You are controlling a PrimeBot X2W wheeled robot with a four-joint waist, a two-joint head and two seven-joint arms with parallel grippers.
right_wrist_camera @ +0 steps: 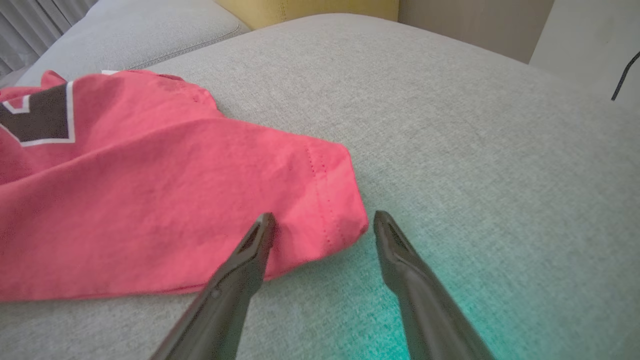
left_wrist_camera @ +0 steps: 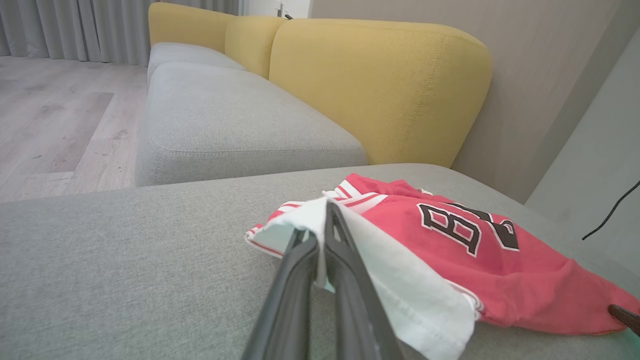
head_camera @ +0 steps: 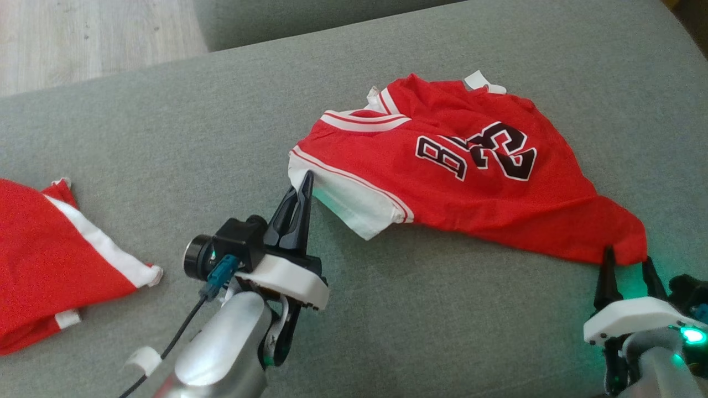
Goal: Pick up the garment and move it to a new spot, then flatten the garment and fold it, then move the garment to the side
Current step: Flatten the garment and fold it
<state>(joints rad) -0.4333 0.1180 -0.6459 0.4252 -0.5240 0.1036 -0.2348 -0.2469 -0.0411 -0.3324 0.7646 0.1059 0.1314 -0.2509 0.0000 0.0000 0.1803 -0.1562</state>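
My right gripper grips the red jersey by its stitched hem corner next, to flatten the rumpled jersey.
The garment is a red jersey with white trim and a black "23", lying rumpled on the grey cushion. My left gripper is shut on the garment's white sleeve edge at its left end, and the cloth drapes over the closed fingers. My right gripper stands open at the red hem corner on the right. In the right wrist view that corner lies between the spread fingertips, with the gripper touching down around it.
A second red and white garment lies at the left edge of the grey cushion. Behind are yellow sofa backs, another grey seat, wooden floor and a black cable.
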